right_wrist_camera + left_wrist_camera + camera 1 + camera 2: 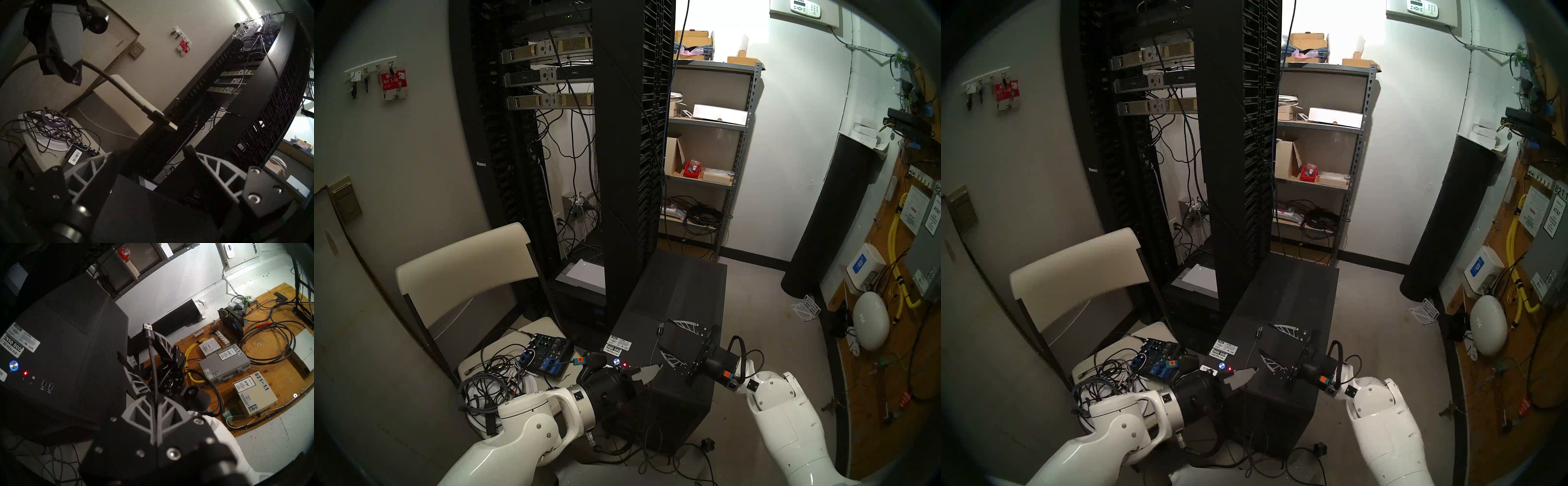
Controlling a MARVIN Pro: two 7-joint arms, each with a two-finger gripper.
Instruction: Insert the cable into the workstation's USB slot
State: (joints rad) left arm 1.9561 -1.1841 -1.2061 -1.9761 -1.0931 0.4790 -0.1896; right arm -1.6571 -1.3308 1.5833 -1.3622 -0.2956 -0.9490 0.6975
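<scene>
The thin cord (115,83) curves loosely out of my left gripper. So my right gripper will grab the cable by its flat-sided black plug housing (157,118) next.
The workstation (680,288) is a black tower case standing on the floor, with white stickers, a red light (624,364) and two blue USB ports (47,385) at its near top edge. My left gripper (648,371) hovers over that edge, shut on the thin black cable (153,365). The cable rises from it to the USB plug (659,328), whose silver tip points away from me. My right gripper (664,333) is open above the case top. Its fingertips flank the plug (163,120) without clamping it.
A tall black server rack (619,152) stands just behind the tower. To the left, a cream chair (466,268) carries a blue-black audio mixer (548,354) and tangled cords (490,376). Grey shelving (704,176), a black cylinder (829,217) and wall boxes (224,366) are on the right.
</scene>
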